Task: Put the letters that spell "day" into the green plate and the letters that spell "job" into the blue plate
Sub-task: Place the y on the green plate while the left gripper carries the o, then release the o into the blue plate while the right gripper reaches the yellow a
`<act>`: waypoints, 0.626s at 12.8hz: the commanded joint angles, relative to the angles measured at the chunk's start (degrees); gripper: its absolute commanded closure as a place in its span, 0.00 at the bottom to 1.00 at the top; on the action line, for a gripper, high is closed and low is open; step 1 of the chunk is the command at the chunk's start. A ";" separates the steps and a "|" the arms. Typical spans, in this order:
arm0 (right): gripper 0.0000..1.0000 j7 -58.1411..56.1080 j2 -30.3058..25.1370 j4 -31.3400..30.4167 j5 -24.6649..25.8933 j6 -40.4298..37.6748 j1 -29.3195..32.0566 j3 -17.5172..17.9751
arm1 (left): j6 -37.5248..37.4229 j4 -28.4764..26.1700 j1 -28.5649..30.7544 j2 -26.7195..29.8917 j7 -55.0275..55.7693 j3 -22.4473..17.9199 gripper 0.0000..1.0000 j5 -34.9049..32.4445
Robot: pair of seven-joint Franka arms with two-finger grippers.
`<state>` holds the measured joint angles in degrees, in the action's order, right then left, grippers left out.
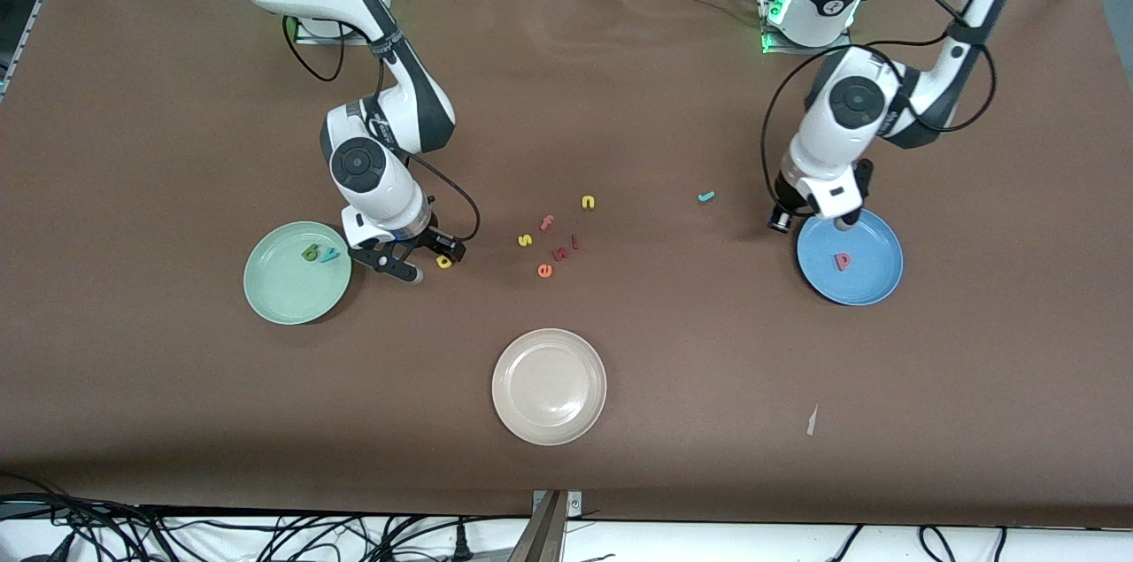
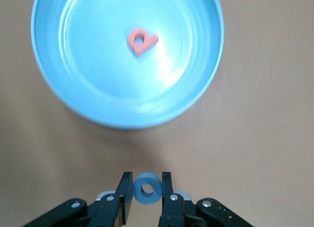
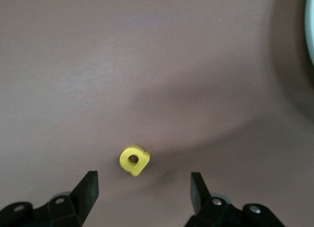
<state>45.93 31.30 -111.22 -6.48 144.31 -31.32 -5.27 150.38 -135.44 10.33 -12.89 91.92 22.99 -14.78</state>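
Note:
The blue o (image 2: 147, 197) is short of the blue plate's rim (image 2: 128, 126), so it is too early to release. My left gripper moves the blue o toward the plate first.
The green plate (image 1: 288, 288) lies toward the right arm's end of the table and holds the green a (image 1: 311, 253) and the teal y (image 1: 328, 256). Beside it, my right gripper (image 1: 434, 265) (image 3: 143, 180) stands open and low over the table, with the yellow a (image 1: 444, 260) (image 3: 134, 160) lying just off its fingertips. My left gripper (image 1: 845, 224) (image 2: 147, 180) is shut on the blue o (image 2: 147, 189) above the edge of the blue plate (image 1: 872, 274) (image 2: 98, 80). The pink p (image 1: 842, 261) (image 2: 142, 40) lies in that plate. The teal j (image 1: 705, 196) lies on the table.
A beige plate (image 1: 549, 385) sits nearer to the front camera, mid-table. Loose letters lie in the middle: yellow n (image 1: 588, 202), pink f (image 1: 547, 222), yellow s (image 1: 525, 240), orange e (image 1: 544, 271) and dark red ones (image 1: 566, 248). A paper scrap (image 1: 812, 420) lies on the cloth.

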 commanded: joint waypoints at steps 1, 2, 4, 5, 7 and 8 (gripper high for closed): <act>0.16 3.72 0.86 -0.83 -0.55 2.10 -2.60 -1.58 | -0.62 1.93 4.86 -0.38 -8.83 0.03 0.76 0.55; 0.16 4.34 0.78 -1.19 -0.55 2.55 -3.65 -2.28 | -0.62 2.63 5.75 -0.91 -11.65 -0.66 0.76 0.55; 0.16 4.61 1.39 -1.28 -0.55 3.42 -4.01 -2.64 | -0.62 2.81 5.58 -2.05 -16.23 -3.82 0.75 0.37; 0.16 4.52 1.74 -1.19 -0.55 4.21 -4.10 -2.64 | -0.35 2.81 5.93 -3.36 -16.94 -3.92 0.75 -0.59; 0.16 4.43 2.79 -1.02 -0.47 5.88 -4.37 -2.82 | -0.09 2.81 6.29 -5.82 -16.25 -4.01 0.67 -3.92; 0.16 4.43 3.15 -1.02 -0.29 6.67 -4.37 -3.16 | -0.09 2.90 6.11 -6.44 -16.16 -3.92 0.51 -4.89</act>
<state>49.72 33.54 -112.10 -6.48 148.79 -34.67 -7.24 150.37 -133.74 16.50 -17.06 76.21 18.80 -17.35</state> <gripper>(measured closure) 0.159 0.678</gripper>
